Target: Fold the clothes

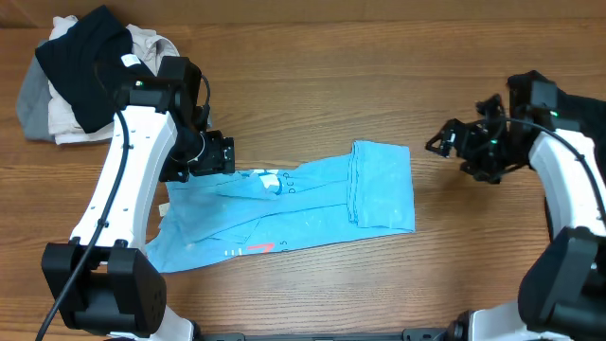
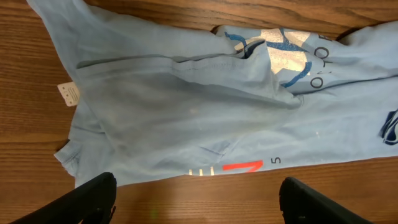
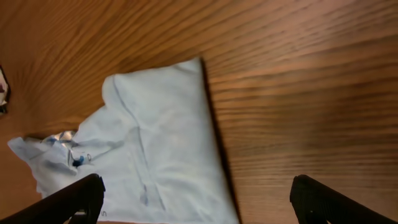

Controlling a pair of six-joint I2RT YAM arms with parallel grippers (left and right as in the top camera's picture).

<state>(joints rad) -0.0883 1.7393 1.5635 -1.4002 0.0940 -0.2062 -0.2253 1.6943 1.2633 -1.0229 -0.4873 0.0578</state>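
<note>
My right gripper grabs the light blue T-shirt [image 1: 303, 204] mid-way along the folded-over part's outer edge [image 1: 410, 189] next, to fold it inward again.
The light blue T-shirt [image 1: 303, 204] lies crumpled mid-table with dark lettering, a white print and a small red mark [image 1: 260, 248]; its right part is folded over. It also shows in the left wrist view [image 2: 205, 106] and the right wrist view [image 3: 161, 143]. My left gripper [image 1: 216, 154] is open and empty, above the shirt's left end [image 2: 193, 202]. My right gripper [image 1: 445, 142] is open and empty, off the shirt's right edge [image 3: 196, 202]. A black shirt [image 1: 85, 57] lies on a pile at the back left.
The pile at the back left also holds grey [image 1: 30, 99] and beige [image 1: 156, 45] garments. Bare wooden table [image 1: 360, 76] surrounds the blue shirt. A white tag [image 2: 68, 93] sticks out at the shirt's edge.
</note>
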